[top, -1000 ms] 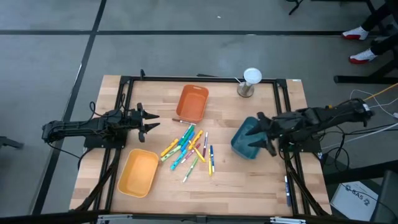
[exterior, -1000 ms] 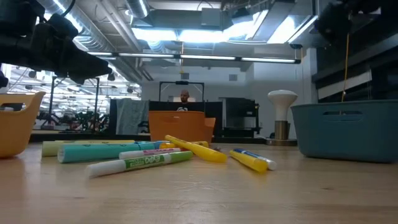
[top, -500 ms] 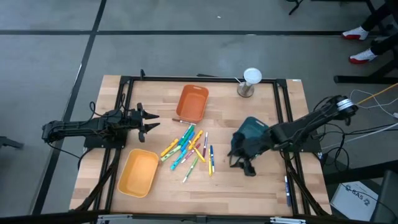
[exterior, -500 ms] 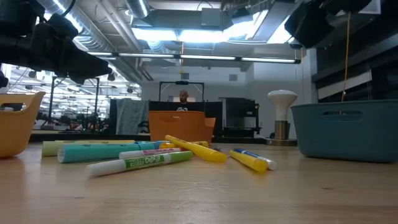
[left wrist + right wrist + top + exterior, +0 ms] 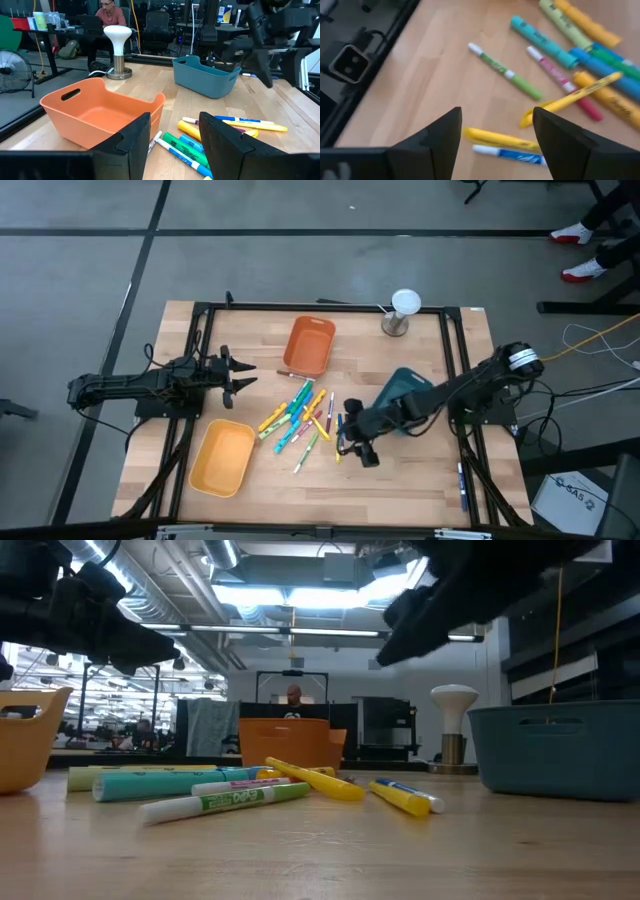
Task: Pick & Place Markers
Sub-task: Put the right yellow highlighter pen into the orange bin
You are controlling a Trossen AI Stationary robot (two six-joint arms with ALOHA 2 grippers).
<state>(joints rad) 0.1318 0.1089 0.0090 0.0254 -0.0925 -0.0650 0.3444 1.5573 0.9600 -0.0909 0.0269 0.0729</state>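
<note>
My right gripper grips the orange-yellow marker by its printed body [image 5: 309, 408] [image 5: 615, 102] next, to sort the markers into bins.
Several markers [image 5: 305, 420] in green, blue, yellow, orange and pink lie flat in a loose heap mid-table. In the right wrist view a green one [image 5: 506, 71], a yellow one [image 5: 500, 140] and a blue one [image 5: 507, 155] show. My right gripper [image 5: 355, 448] hangs open above the table, slanting down, just right of the heap's near end, touching nothing; in its own view [image 5: 497, 117] the yellow marker lies between its fingers, below them. My left gripper [image 5: 240, 375] waits open and level at the table's left [image 5: 175, 132].
An orange bin [image 5: 309, 345] stands behind the heap, a yellow-orange bin [image 5: 223, 457] at the near left, and a teal bin [image 5: 405, 395] at the right, partly under my right arm. A white-topped metal stand [image 5: 401, 312] is at the far edge. A thin brown marker [image 5: 292, 374] lies by the orange bin.
My right gripper has swung from above the teal bin toward the table's left and near edge and come down beside the markers, tipping its fingers further downward. It has stayed open. The markers have not moved.
</note>
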